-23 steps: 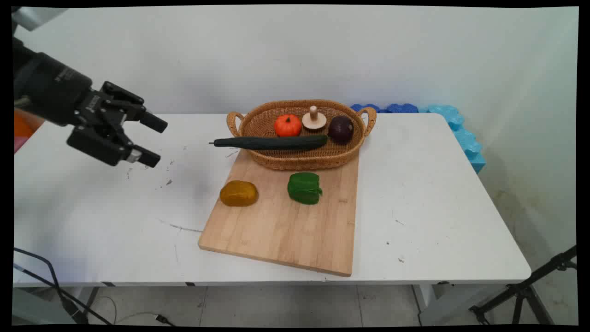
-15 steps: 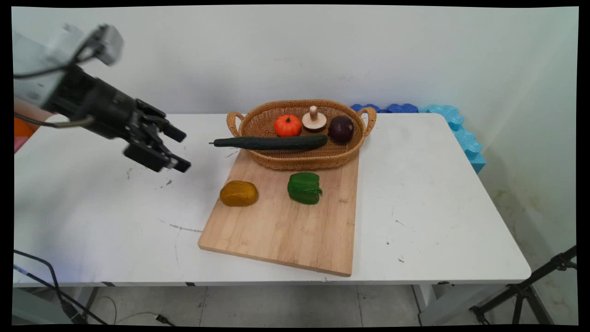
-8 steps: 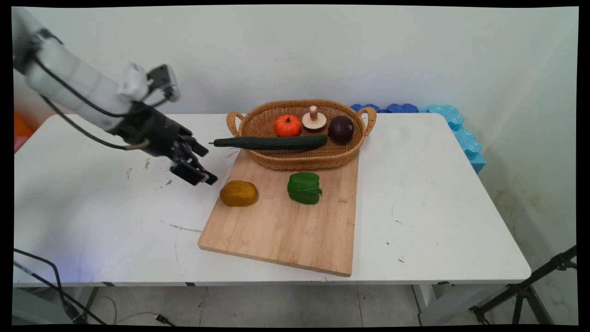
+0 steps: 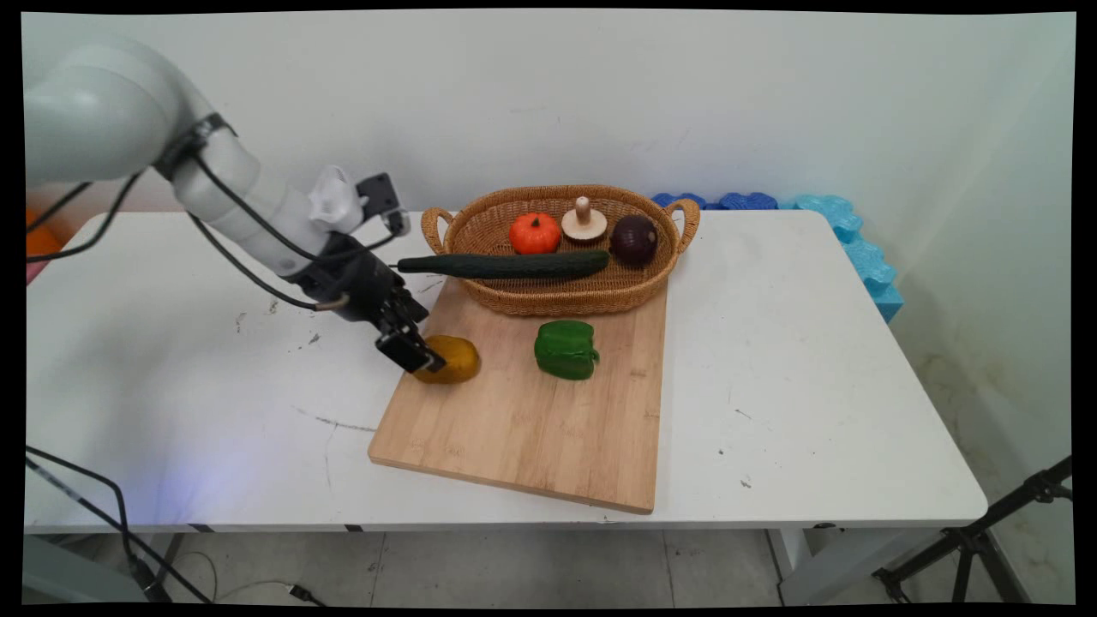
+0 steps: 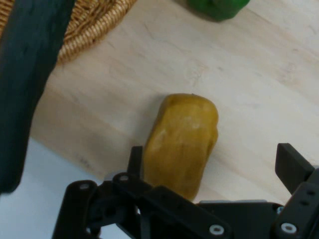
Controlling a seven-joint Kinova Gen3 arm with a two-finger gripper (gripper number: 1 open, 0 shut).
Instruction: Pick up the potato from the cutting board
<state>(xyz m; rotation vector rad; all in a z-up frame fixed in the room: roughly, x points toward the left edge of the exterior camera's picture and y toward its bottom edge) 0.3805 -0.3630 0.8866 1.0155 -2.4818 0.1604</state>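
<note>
The gripper grabs the yellow-brown potato by its long sides next, to lift it off the wooden cutting board (image 4: 531, 428).
A yellow-brown potato (image 4: 458, 358) (image 5: 184, 139) lies at the left edge of a wooden cutting board (image 4: 531, 428) (image 5: 249, 74). My gripper (image 4: 426, 356) (image 5: 214, 164) is down at the potato, open, with one finger (image 5: 134, 159) close against its side and the other finger (image 5: 291, 167) standing apart on the opposite side. Nothing is held. A long dark cucumber (image 4: 506, 265) (image 5: 25, 74) rests across the left rim of a wicker basket (image 4: 557, 302) just behind the gripper. A green pepper (image 4: 566, 349) (image 5: 217, 7) sits on the board to the potato's right.
The basket holds an orange pumpkin (image 4: 535, 233), a mushroom (image 4: 584, 221) and a dark red onion (image 4: 633, 239). Blue foam pieces (image 4: 857, 248) line the table's far right corner. A black tripod (image 4: 986, 531) stands on the floor at the right.
The arm has swung from the table's left side rightward and down, bringing the open gripper from above the bare table to the potato on the board. Nothing else moved.
</note>
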